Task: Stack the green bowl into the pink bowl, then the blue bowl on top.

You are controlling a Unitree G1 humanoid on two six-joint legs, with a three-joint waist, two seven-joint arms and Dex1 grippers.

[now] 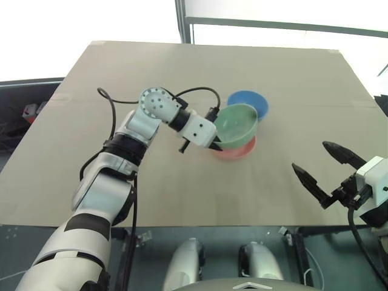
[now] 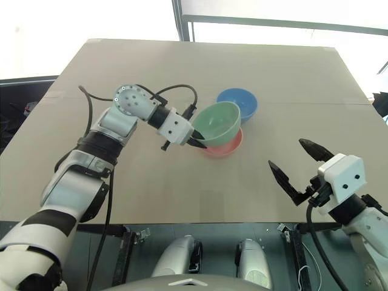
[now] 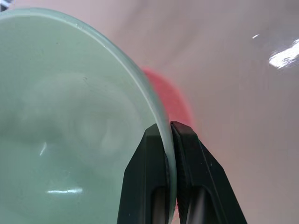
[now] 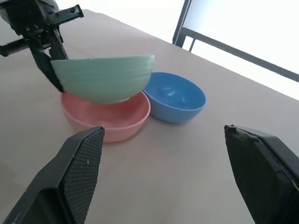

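My right gripper needs to grab the blue bowl by its rim [image 1: 264, 106] next. Then it can add the top layer of the stack [image 1: 235, 142].
My left gripper [image 1: 216, 143] is shut on the near rim of the green bowl [image 1: 236, 124], holding it tilted just above the pink bowl [image 1: 237, 151]. In the right wrist view the green bowl [image 4: 105, 77] hovers over the pink bowl [image 4: 110, 116], its base dipping inside the pink rim; whether they touch I cannot tell. The blue bowl [image 1: 248, 101] rests on the table right behind them, beside the pink one. My right gripper [image 1: 321, 171] hangs open and empty over the table's near right edge, well away from the bowls.
The bowls stand on a tan table top [image 1: 182, 73] whose near edge [image 1: 182, 225] runs in front of me. A metal window frame [image 1: 182, 21] rises behind the far edge.
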